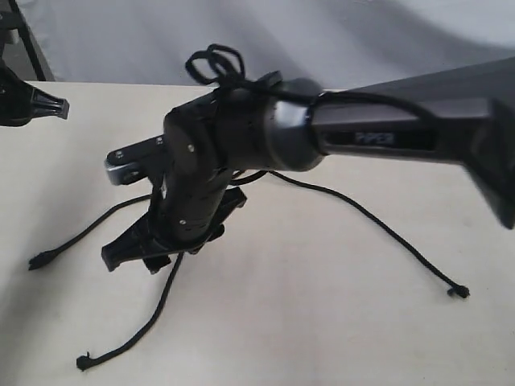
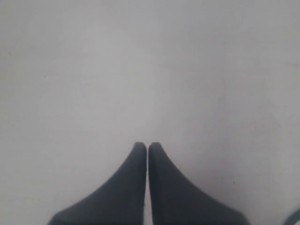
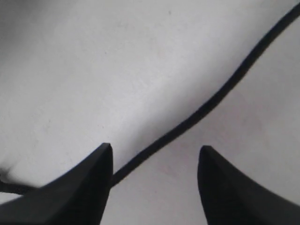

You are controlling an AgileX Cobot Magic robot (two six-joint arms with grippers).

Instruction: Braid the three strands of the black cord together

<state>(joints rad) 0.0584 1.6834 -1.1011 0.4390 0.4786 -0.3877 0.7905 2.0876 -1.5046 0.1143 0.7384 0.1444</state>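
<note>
Next, my right gripper picks up the loose strand by its middle part (image 1: 175,270), which leaves the loose strand's knotted tip (image 1: 84,362) free to cross the other strands.
The black cord lies on the pale table, partly hidden behind my right arm. Of the three strands, one (image 1: 88,229) runs left to a knotted tip. A second (image 1: 153,318) runs toward the near edge. The third (image 1: 378,229) trails to the right. My right gripper (image 1: 165,241) (image 3: 154,150) points down over the strand that runs toward the near edge. It is open, and one strand (image 3: 211,101) lies loose on the table between its fingers, passing close by one fingertip (image 3: 105,154). My left gripper (image 1: 60,106) (image 2: 147,145) is at the far left, shut and empty above bare table.
The right arm's long dark body (image 1: 402,133) reaches in from the right and hides where the strands join. A smooth black cable (image 1: 322,98) runs along that arm. The table's far edge (image 1: 113,83) meets a grey backdrop.
</note>
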